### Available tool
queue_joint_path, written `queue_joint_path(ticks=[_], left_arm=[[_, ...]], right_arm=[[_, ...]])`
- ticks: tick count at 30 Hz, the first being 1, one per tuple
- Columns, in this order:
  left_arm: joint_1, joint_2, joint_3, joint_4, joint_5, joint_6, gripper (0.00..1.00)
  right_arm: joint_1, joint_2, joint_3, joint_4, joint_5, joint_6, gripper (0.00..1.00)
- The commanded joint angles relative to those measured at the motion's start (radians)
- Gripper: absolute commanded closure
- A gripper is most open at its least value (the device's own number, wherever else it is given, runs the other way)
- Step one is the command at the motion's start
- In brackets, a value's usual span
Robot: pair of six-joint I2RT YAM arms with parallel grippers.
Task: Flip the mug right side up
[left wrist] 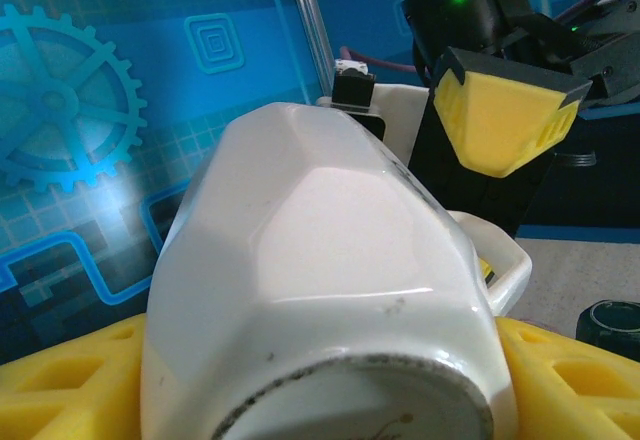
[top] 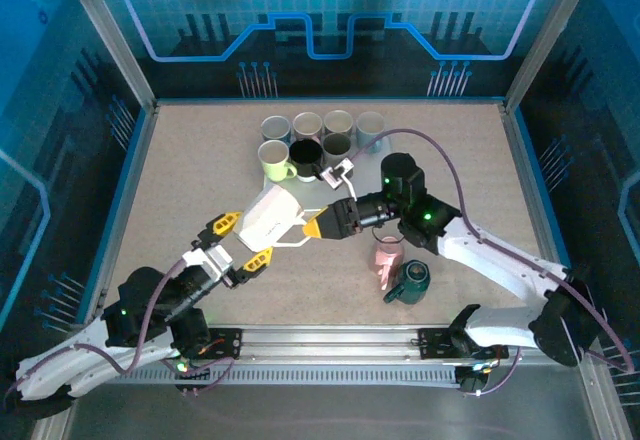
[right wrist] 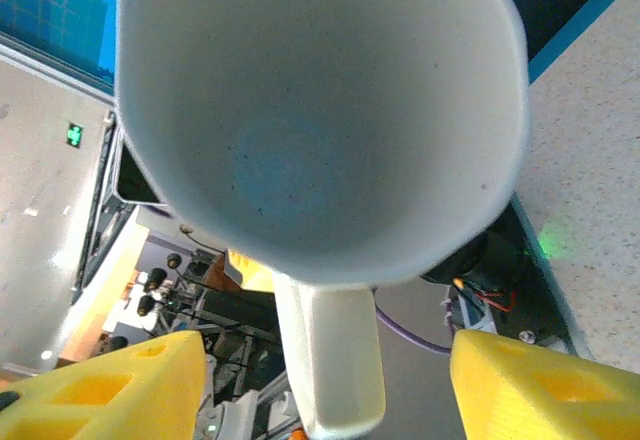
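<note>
The mug's base should stay free so the white mug can be set upright, so my right gripper will grab the mug by its handle [top: 299, 233] [right wrist: 332, 362] from the side of the mug's opening.
The white faceted mug [top: 270, 218] hangs above the table's middle, lying sideways with its base toward the left arm and its mouth toward the right arm. My left gripper [top: 242, 242] is shut on the mug's body [left wrist: 320, 260], a yellow finger [left wrist: 70, 380] on each side near the base. The right wrist view looks straight into the mug's mouth [right wrist: 320, 110]. My right gripper [right wrist: 325, 385] is open, its fingers [right wrist: 545, 385] standing either side of the handle [right wrist: 335, 360] with gaps on both sides. From above, the right gripper [top: 315, 228] meets the mug's right end.
Several mugs [top: 320, 138] stand grouped at the back centre. A pink mug [top: 386, 260] lies beside a dark green mug [top: 412, 282] under the right arm. Bare tabletop [top: 190, 180] stretches left of the held mug.
</note>
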Motion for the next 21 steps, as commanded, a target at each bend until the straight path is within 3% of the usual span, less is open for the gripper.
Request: queue_joint_path(ticks=[1,7,13,15,18,21], left_arm=[[-0.002,-0.010,0.010,0.126,0.014,0.004,0.45],[-0.001,0.017,0.012,0.107,0.053,0.006,0.44],[-0.001,0.034,0.031,0.061,0.081,-0.008,0.36],[-0.003,0.034,0.060,0.011,0.078,-0.026,0.27],[-0.003,0.035,0.121,-0.070,0.015,-0.055,0.01],[-0.003,0.040,0.203,-0.205,-0.071,-0.116,0.01]], right_arm=[[0.030,0.020,-0.006,0.158,-0.029,0.066,0.37],[0.041,0.060,-0.032,0.277,-0.011,0.145,0.54],[0.033,0.075,-0.052,0.356,-0.016,0.211,0.84],[0.014,0.050,-0.047,0.301,-0.007,0.184,0.91],[-0.042,-0.027,-0.044,0.155,0.026,0.095,0.97],[-0.118,-0.117,-0.016,-0.137,0.122,-0.091,1.00]])
